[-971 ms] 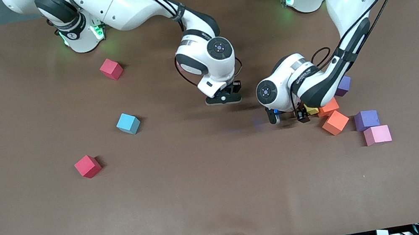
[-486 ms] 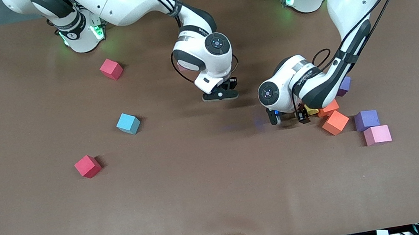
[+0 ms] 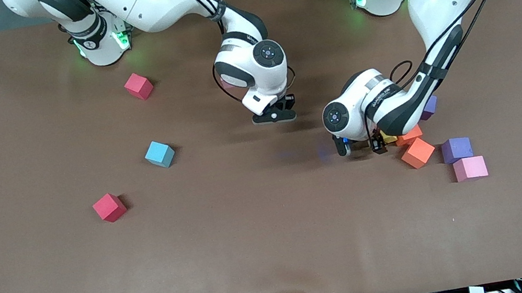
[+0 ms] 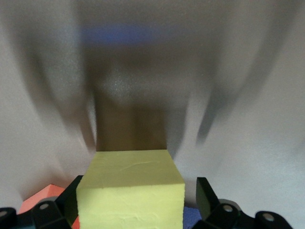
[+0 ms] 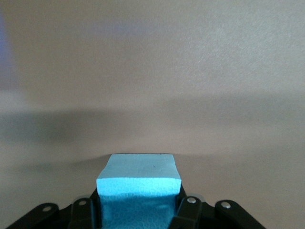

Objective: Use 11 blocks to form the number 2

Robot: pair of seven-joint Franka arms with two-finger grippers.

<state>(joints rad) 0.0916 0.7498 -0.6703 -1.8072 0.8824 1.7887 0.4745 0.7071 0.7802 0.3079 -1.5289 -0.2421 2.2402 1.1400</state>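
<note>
I should close my left gripper on the yellow block now. My fingers reach down beside the yellow block, past its top edge, so they would hold it.
My left gripper is low on the table, open around a yellow block: one finger is against it and the other stands a little apart. A sliver of that yellow block shows in the front view. My right gripper is shut on a light blue block and holds it above bare table mid-table. Two orange blocks, two purple blocks and a pink block cluster by the left gripper. No digit shape shows.
Toward the right arm's end lie a red-pink block near the bases, a second light blue block and a red block nearer the front camera. The brown table is bare toward the front camera.
My right gripper has drifted toward the bases with the light blue block. My left gripper has barely moved by the yellow block. The loose blocks have not moved.
</note>
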